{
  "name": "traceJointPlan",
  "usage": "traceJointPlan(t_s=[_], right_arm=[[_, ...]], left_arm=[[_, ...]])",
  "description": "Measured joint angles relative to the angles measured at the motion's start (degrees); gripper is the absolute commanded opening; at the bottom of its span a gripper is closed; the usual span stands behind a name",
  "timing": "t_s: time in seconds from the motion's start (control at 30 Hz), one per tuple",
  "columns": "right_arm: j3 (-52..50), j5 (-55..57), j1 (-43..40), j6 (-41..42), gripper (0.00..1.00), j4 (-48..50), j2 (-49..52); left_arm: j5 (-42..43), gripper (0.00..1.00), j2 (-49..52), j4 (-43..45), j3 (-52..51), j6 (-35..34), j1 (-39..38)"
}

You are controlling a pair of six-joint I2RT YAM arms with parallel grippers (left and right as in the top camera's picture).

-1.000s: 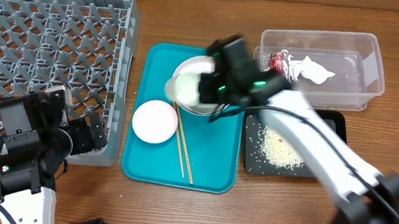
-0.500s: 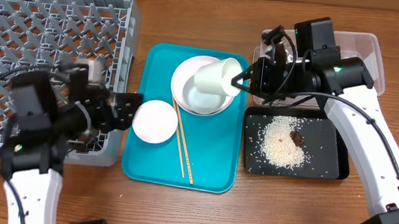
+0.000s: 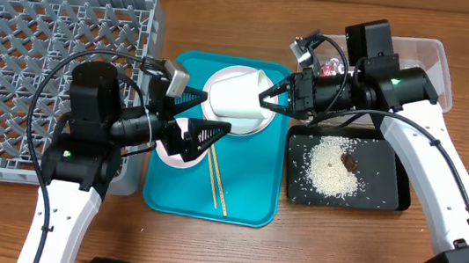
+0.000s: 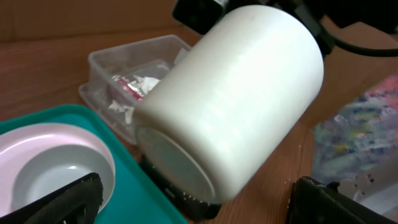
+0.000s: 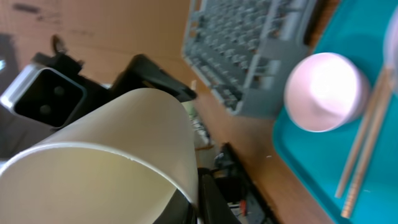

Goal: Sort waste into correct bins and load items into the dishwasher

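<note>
The small white cup should go rim-first into the dish rack, so I should next grab the cup by its base end (image 3: 220, 98) (image 4: 183, 158) with my left gripper.
My right gripper (image 3: 267, 95) is shut on the rim of the small white cup (image 3: 238, 97) and holds it on its side above the white plate (image 3: 253, 123) on the teal tray (image 3: 254, 196). The cup fills the right wrist view (image 5: 112, 155), with my right gripper (image 5: 200, 193) on its rim. My left gripper (image 3: 203, 116) is open, its fingers spread just left of the cup's base and not touching it. The cup (image 4: 230, 93) looms ahead in the left wrist view. The pink bowl (image 3: 175, 147) lies partly under the left gripper. The chopsticks (image 3: 216, 178) lie beside it.
The grey dish rack (image 3: 47, 66) stands at the left. The black tray (image 3: 387, 189) at the right holds rice (image 3: 332, 169) and a brown scrap (image 3: 349, 162). The clear tub (image 3: 427, 69) behind it holds the red wrapper (image 4: 127, 87) and napkin (image 4: 146, 81).
My left arm has swung right from the rack's edge over the teal tray toward the cup. My right gripper has lifted the cup higher.
</note>
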Motion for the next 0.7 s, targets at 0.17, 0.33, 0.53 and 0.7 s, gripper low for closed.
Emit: traceJointPlan(t_s=[0.17,0.33,0.53,0.7], right_arm=[[0.0,-6.3,0.2,-0.1,0.04,0.4,0.0],[0.0,-9.8,1.2,-0.2,0.04,0.6,0.0],[0.0,-11.2,2.3,-0.1,0.04,0.8,0.0],[0.0,-11.3,2.3,-0.2,0.04,0.1,0.0]], left_arm=[[3.5,0.91,0.0,4.3,0.0,0.0,-1.7],[6.3,0.88,0.0,8.0,0.0,0.0,-2.2],[9.1,0.89,0.0,11.3,0.0,0.0,-2.8],[9.8,0.89,0.0,15.8,0.0,-1.2,-2.8]])
